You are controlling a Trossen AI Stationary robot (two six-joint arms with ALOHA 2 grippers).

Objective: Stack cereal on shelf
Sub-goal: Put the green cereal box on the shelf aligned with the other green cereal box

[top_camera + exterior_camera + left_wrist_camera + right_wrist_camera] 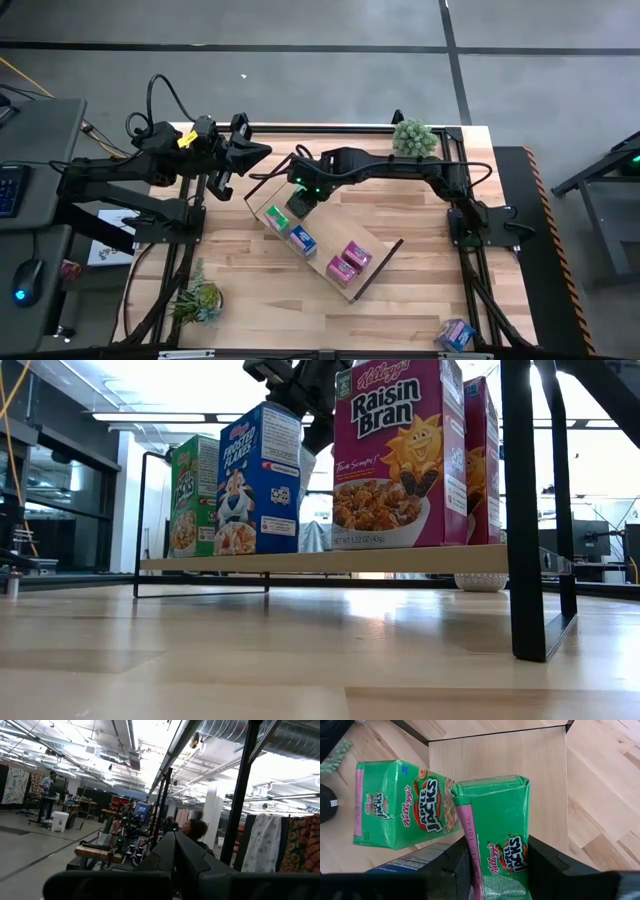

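The held green box has its bottom on the shelf board beside its neighbour, so my right gripper should open now.
The shelf (372,268), a light-wood board on black wire ends, lies slantwise mid-table. A green cereal box (275,217), a blue one (302,240) and two pink ones (349,262) stand on it in a row. In the low view they show as green (195,495), blue (260,480) and pink (400,455). My right gripper (495,870) is over the shelf's far-left end, shut on a second green box (495,820) beside the standing green one (400,805). Another blue box (455,335) lies at the table's near right corner. My left gripper (262,151) hovers shut past the shelf's far-left end. My right gripper pinches the green Apple Jacks box between its two fingers (545,862), one on each narrow side near the end (512,865) closest to the wrist. The fingers come from above, pointing down. The box hangs over the shelf board; whether its far end touches it, I cannot tell.
A potted plant (413,137) stands at the far edge and another (197,300) near the near left corner. Bare shelf board (520,755) shows beyond the held box. Open tabletop lies right of the shelf.
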